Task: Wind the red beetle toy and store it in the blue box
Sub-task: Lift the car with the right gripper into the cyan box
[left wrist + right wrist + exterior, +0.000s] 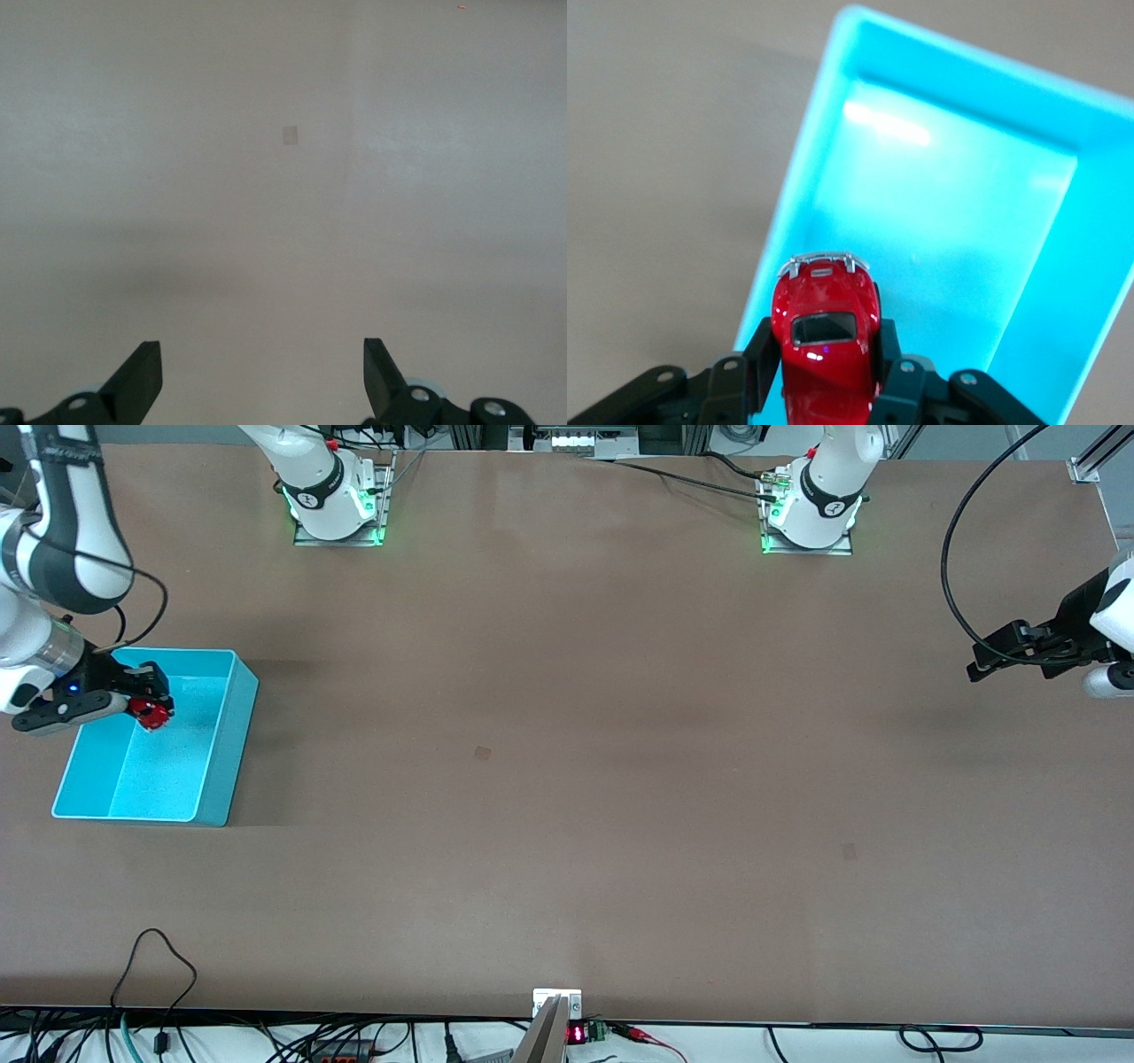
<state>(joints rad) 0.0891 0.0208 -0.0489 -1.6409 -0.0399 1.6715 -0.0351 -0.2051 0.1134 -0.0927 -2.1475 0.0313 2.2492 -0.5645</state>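
Observation:
The toy hangs high above the bottom of the blue box, so my right gripper now lowers the red beetle toy farther in before it lets go.
The red beetle toy is held in my right gripper, whose fingers are shut on its sides, over the open blue box at the right arm's end of the table. In the right wrist view the toy sits between the fingers with its silvery end pointing into the box, and the box floor shows beneath. My left gripper is open and empty, held over bare table at the left arm's end; its fingertips stand wide apart in the left wrist view.
The brown table spreads between the two arms. Two small darker patches mark its surface. Cables run along the edge nearest the camera.

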